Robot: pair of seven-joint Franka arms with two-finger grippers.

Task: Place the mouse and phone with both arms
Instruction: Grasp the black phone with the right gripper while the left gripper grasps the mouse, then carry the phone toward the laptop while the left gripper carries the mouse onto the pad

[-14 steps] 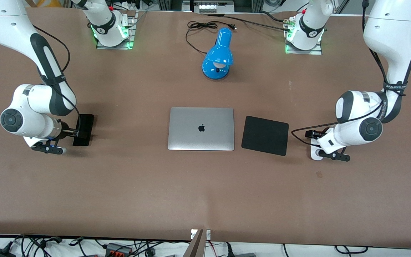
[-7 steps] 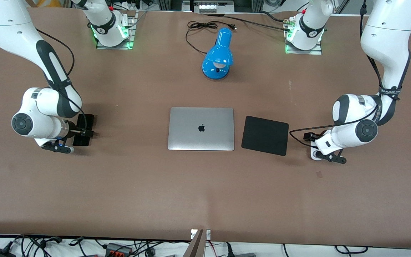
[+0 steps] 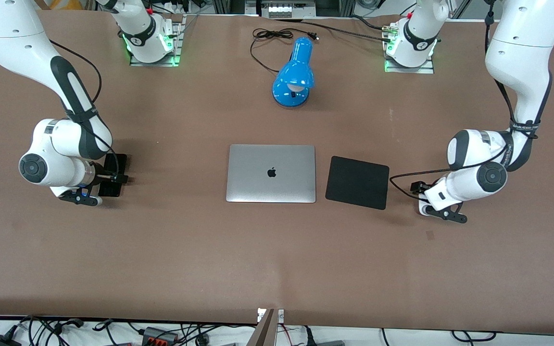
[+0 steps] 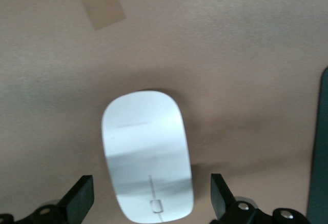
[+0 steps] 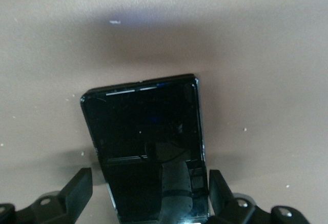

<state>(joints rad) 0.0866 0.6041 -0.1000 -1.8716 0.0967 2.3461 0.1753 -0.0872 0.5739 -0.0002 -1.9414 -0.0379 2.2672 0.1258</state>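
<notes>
In the right wrist view, my right gripper's fingers are on either side of the black phone's long edges, so it is time to close on the phone.
The black phone (image 3: 119, 161) lies flat on the table toward the right arm's end. My right gripper (image 3: 112, 179) is low over it. In the right wrist view the phone (image 5: 148, 131) lies between the open fingers of the right gripper (image 5: 148, 193), with a gap on the left and its right edge close by the right finger. The white mouse (image 3: 422, 207) lies toward the left arm's end, beside the mouse pad, mostly hidden under my left gripper (image 3: 426, 204). In the left wrist view the mouse (image 4: 146, 152) lies between the open fingers of the left gripper (image 4: 151, 198), not touched.
A closed silver laptop (image 3: 271, 173) lies at the table's middle with a matte black mouse pad (image 3: 357, 182) beside it. A blue desk lamp (image 3: 295, 74) with its cable lies farther from the front camera. A small tape patch (image 4: 101, 2) is on the table near the mouse.
The right arm has shifted toward the laptop, bringing its gripper over the phone's middle. The left arm has lowered slightly toward the mouse. The phone and mouse have not moved.
</notes>
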